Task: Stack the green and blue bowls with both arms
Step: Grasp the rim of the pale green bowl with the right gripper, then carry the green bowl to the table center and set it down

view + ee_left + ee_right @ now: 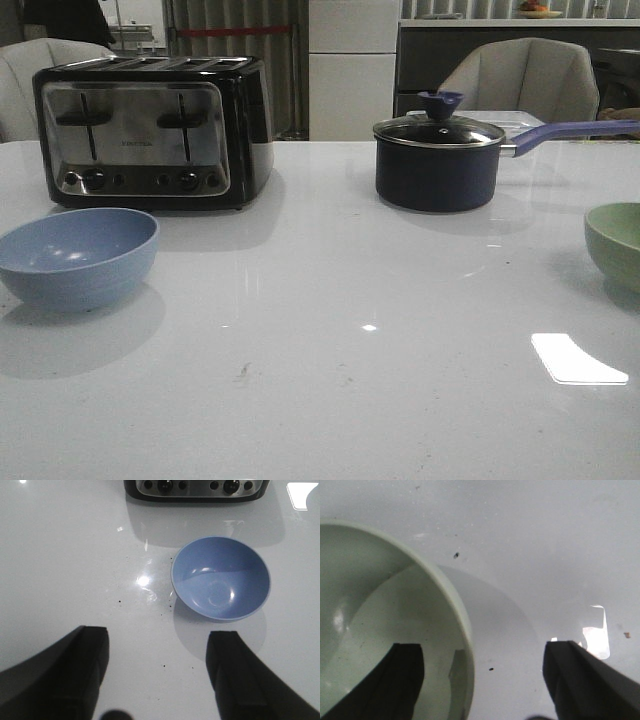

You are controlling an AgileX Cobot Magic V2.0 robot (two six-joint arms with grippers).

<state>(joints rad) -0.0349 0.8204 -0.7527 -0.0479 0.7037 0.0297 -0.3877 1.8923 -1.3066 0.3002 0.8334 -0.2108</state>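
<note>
I should close my right gripper now. Closing now would hold the bowl. My right gripper's fingers are on both sides of the green bowl's rim (pixel 451 595) in the right wrist view.
The grey-blue bowl (pixel 78 256) stands upright at the table's left, in front of the toaster. In the left wrist view the blue bowl (pixel 220 578) lies beyond my open left gripper (pixel 160 652), a little to one side, not touched. The sage green bowl (pixel 615 243) stands at the right edge of the front view, partly cut off. In the right wrist view my right gripper (pixel 482 667) is open and straddles the rim of the green bowl (pixel 385 615): one finger (pixel 402 672) is over the inside, the other outside over the table. Neither gripper shows in the front view.
A black and chrome toaster (pixel 152 130) stands at the back left; its front shows in the left wrist view (pixel 197 489). A dark saucepan (pixel 438 160) with glass lid and purple handle stands at the back right. The white table (pixel 330 360) is glossy, with light glare.
</note>
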